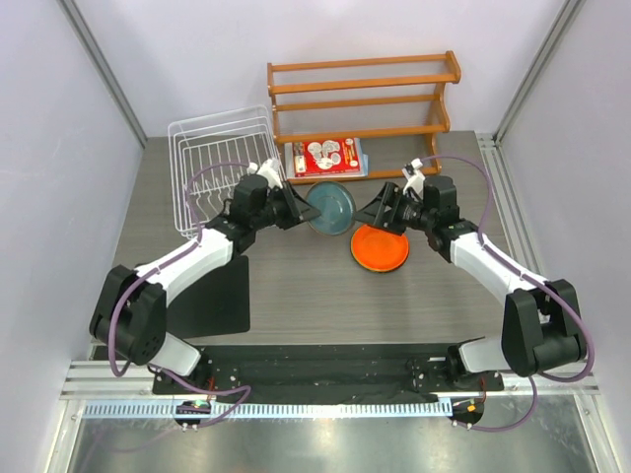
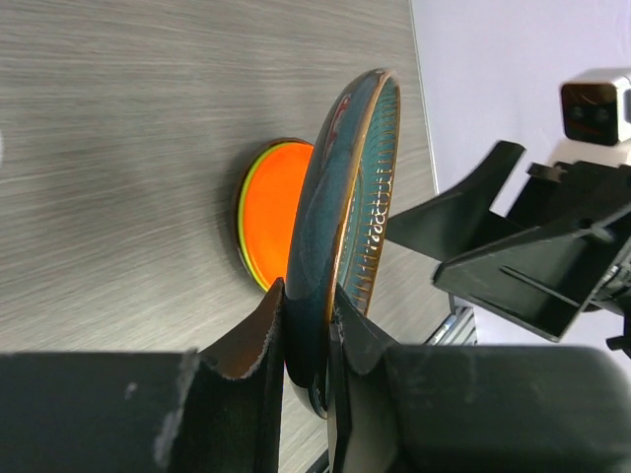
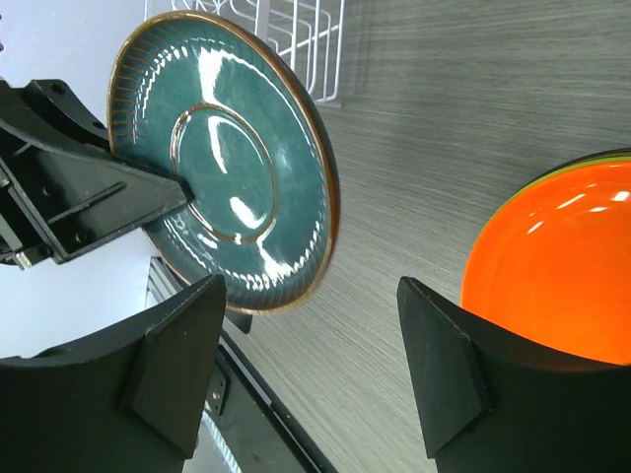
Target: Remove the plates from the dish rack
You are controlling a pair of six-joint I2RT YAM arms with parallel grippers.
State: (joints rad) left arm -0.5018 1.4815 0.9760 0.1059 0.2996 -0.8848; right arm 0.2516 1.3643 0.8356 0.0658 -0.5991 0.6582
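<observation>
My right gripper grabs the dark teal plate by its free rim [image 1: 352, 209] [image 3: 326, 236] next, which leaves the teal plate's base free to rest on the orange plate.
My left gripper [image 1: 299, 209] is shut on the rim of the dark teal plate [image 1: 331, 208] and holds it upright on edge above the table; it shows edge-on in the left wrist view [image 2: 340, 212] and face-on in the right wrist view [image 3: 222, 163]. My right gripper [image 1: 373, 215] is open and empty, facing the teal plate from the right. The orange plate [image 1: 380, 246] lies flat on the table atop a lime green plate whose rim shows [image 2: 250, 258]. The white wire dish rack [image 1: 222, 158] stands at the back left, with no plate showing in it. The dark red plate is beneath the lime green one, only its rim showing.
An orange-brown wooden slatted shelf [image 1: 363, 97] stands at the back. A red-and-white printed packet [image 1: 327, 156] lies inside it, behind the lowest front rail. A dark mat [image 1: 215, 301] lies near the left arm's base.
</observation>
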